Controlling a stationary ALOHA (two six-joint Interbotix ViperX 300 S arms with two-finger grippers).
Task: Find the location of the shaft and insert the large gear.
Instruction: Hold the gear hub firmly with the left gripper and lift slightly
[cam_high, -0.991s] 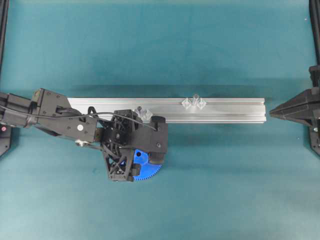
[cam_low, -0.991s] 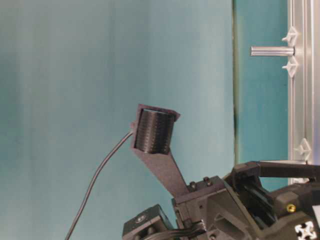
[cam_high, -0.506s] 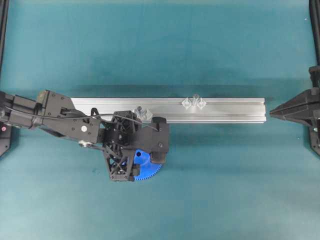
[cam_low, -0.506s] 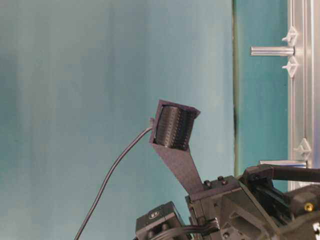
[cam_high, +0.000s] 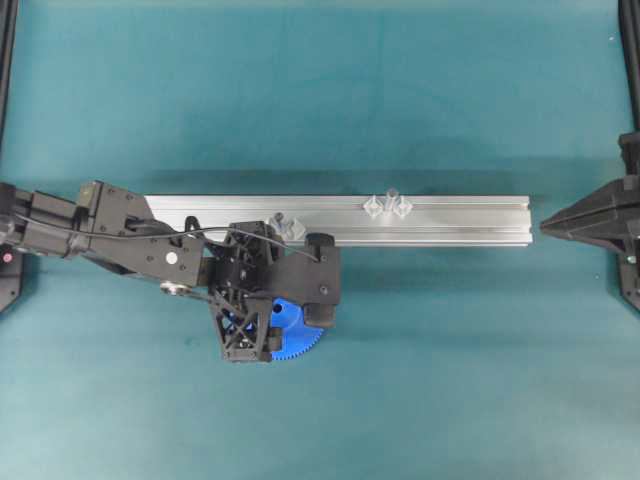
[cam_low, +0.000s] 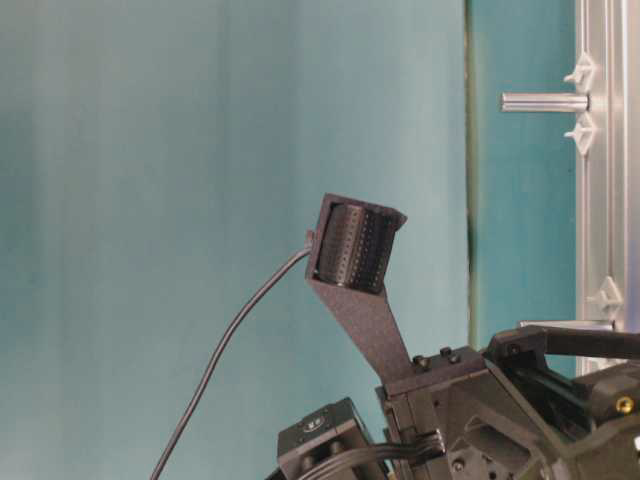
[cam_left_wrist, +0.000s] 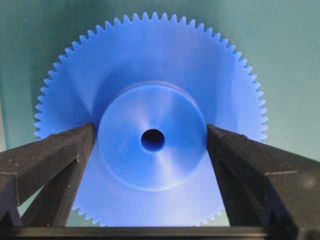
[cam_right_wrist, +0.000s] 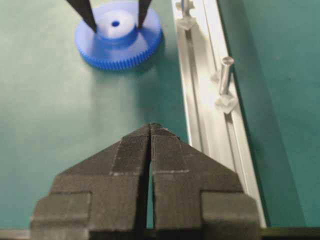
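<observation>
My left gripper's fingers are on either side of the large gear's raised middle (cam_left_wrist: 152, 117) below its top side, over the toothed disc (cam_left_wrist: 150, 50). It is time to close now. Closing now would catch the large gear.
The large gear (cam_high: 304, 346) is a blue toothed disc lying flat on the teal mat just in front of the rail. My left gripper (cam_high: 277, 316) hangs over it, open. In the left wrist view its black fingers (cam_left_wrist: 60, 155) stand on either side of the raised hub of the large gear (cam_left_wrist: 150, 65), close to its wall. The shaft (cam_high: 389, 197) stands upright on the rail between two clear diamond mounts, to the right of the gear. My right gripper (cam_high: 543, 226) is shut with nothing in it, off the rail's right end.
A long aluminium rail (cam_high: 460, 226) crosses the middle of the mat. A second look-alike pin (cam_high: 281, 219) stands on it beside my left wrist. Black frame posts (cam_high: 8, 60) line both sides. A thin cable (cam_low: 215, 360) trails from the left wrist camera.
My left arm has shifted slightly toward the gear, and its wrist camera mount has moved right in the table-level view. The gear and the right gripper have stayed put.
</observation>
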